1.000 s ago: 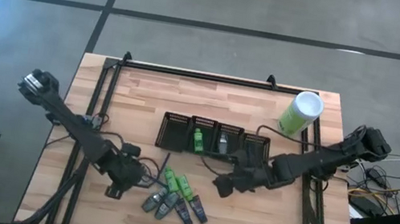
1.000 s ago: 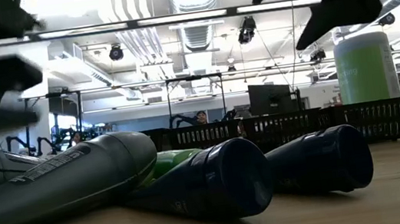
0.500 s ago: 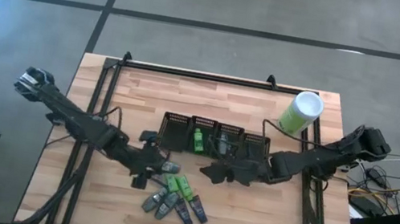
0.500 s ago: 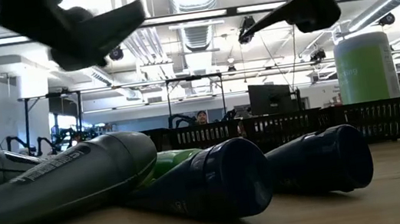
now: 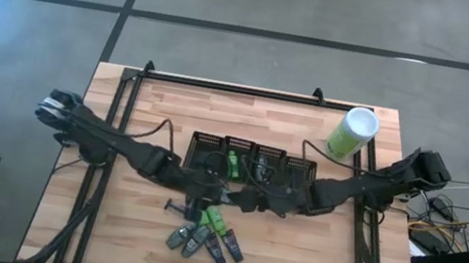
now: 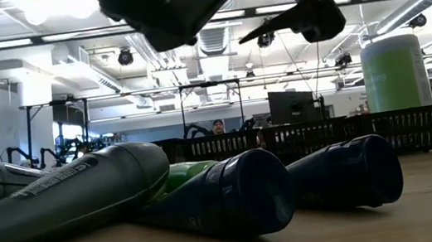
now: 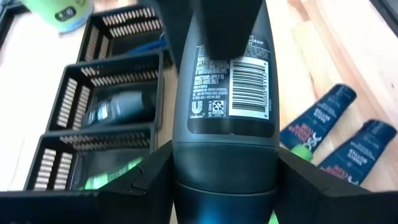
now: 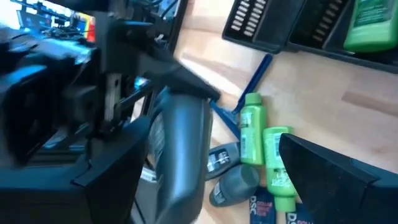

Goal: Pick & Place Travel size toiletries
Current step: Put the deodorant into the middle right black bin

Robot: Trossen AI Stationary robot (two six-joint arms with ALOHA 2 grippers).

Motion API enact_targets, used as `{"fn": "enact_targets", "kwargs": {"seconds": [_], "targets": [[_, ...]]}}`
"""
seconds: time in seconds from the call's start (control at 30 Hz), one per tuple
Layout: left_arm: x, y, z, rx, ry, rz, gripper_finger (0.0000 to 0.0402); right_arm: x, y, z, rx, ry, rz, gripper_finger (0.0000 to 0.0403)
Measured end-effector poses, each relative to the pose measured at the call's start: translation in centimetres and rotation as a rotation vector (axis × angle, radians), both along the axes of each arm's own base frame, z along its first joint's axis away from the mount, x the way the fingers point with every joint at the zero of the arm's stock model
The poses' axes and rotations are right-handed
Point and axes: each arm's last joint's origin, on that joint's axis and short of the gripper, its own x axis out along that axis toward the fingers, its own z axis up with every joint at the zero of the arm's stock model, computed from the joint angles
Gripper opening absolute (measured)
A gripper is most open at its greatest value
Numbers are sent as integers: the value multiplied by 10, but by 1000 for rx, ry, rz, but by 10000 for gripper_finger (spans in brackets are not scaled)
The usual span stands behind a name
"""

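Note:
The dark grey tube (image 8: pixel 183 155) stands between my open fingers and closing now would catch the tube, so it is time for my right gripper to close on it.
Above the table's middle, just near of the baskets, my left gripper (image 5: pixel 208 189) (image 7: pixel 227 180) is shut on a dark grey tube (image 7: pixel 230 106) (image 8: pixel 183 155) with a barcode label. My right gripper (image 5: pixel 243 197) (image 8: pixel 221 174) faces it from the right. It is open, and the tube is close to one of its fingers (image 8: pixel 118 165). Further toiletries lie in a pile at the near middle: green tubes (image 5: pixel 212 219), grey tubes (image 5: pixel 184 236) and navy tubes (image 5: pixel 225 245). A thin razor (image 5: pixel 176 206) lies beside them. My left gripper pinches the grey tube between its two fingers (image 7: pixel 149 180) at the wide cap end (image 7: pixel 227 171). The tube runs along the fingers and sticks out beyond them. It is lifted clear of the table. My right gripper: a dark shape covers the tube's far end (image 7: pixel 224 37), and I cannot tell whether it touches.
Several black mesh baskets (image 5: pixel 255 151) stand in a row across the table's middle. One holds a green tube (image 5: pixel 232 163), another a grey item (image 5: pixel 260 167). A tall light-green canister (image 5: pixel 352 132) stands at the far right. A laptop sits beyond the right edge.
My left gripper has risen from beside the pile and moved toward the table's right and far side, up to the baskets, carrying the grey tube clear of the table. My right gripper has moved toward the table's left, toward the left gripper.

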Motion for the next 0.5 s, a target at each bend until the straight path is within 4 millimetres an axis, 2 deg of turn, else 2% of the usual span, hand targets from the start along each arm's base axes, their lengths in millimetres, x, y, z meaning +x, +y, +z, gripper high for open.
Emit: {"fn": "enact_targets", "kwargs": {"seconds": [0.17,0.5], "targets": [[7,-1,3,11,-9,-9,206,0,0,0,-2,-7,-11,343],[7,5,1,14,-1,13,206,1,1,1,32,-18,8,267]]}}
